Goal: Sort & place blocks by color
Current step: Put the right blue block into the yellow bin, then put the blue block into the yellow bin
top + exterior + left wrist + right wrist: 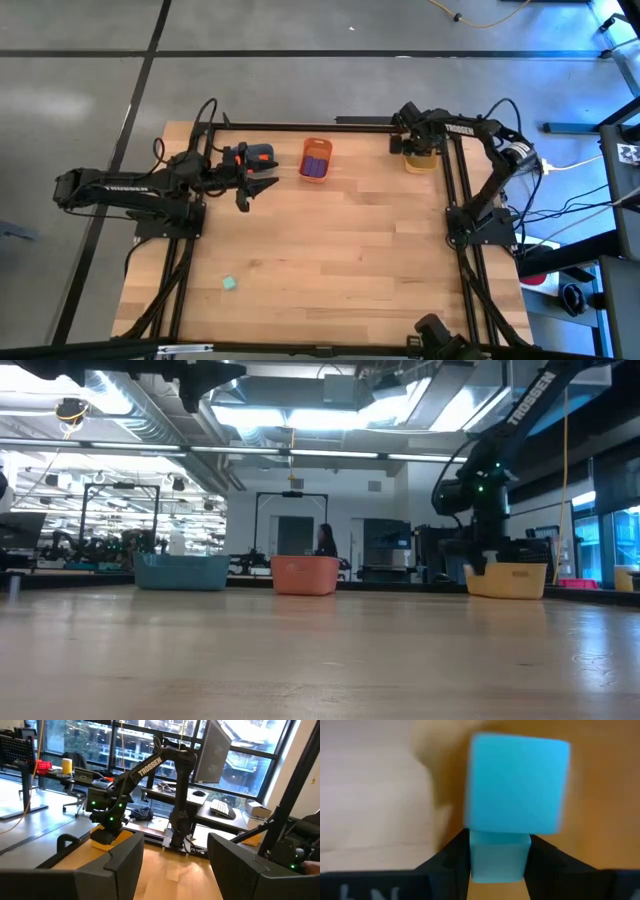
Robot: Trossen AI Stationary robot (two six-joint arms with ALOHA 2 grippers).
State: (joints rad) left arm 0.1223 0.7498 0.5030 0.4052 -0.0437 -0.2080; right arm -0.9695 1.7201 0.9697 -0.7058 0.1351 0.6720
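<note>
The mint-green cube is hanging completely inside the rim of the yellow tray, so the robot's right gripper is ready to open and will release it.
My right gripper (414,146) hangs fingers down over the yellow tray (421,161) at the far right, shut on a mint-green cube (500,860). A broad mint-green face (518,785) shows just past the fingertips; I cannot tell whether it is the same cube. Another mint-green cube (230,283) lies flat on the table at the near left. Purple bricks (316,165) lie in the orange tray (317,146). An orange-red brick (247,153) shows in the blue-grey tray (263,156). My left gripper (262,186) hovers open beside that tray, holding nothing. My right gripper pinches the mint-green cube's two opposite sides (475,862) between its two fingers, coming from above and pointing down. The cube sits over the yellow tray's floor (605,795); whether it touches the floor is hidden by the tray's wall in the low view.
The three trays stand in a row along the far edge: blue-grey (182,572), orange (305,575), yellow (507,580). Black frame rails (452,190) run along both table sides. The wide wooden middle and near part of the table (340,260) holds only the loose cube.
</note>
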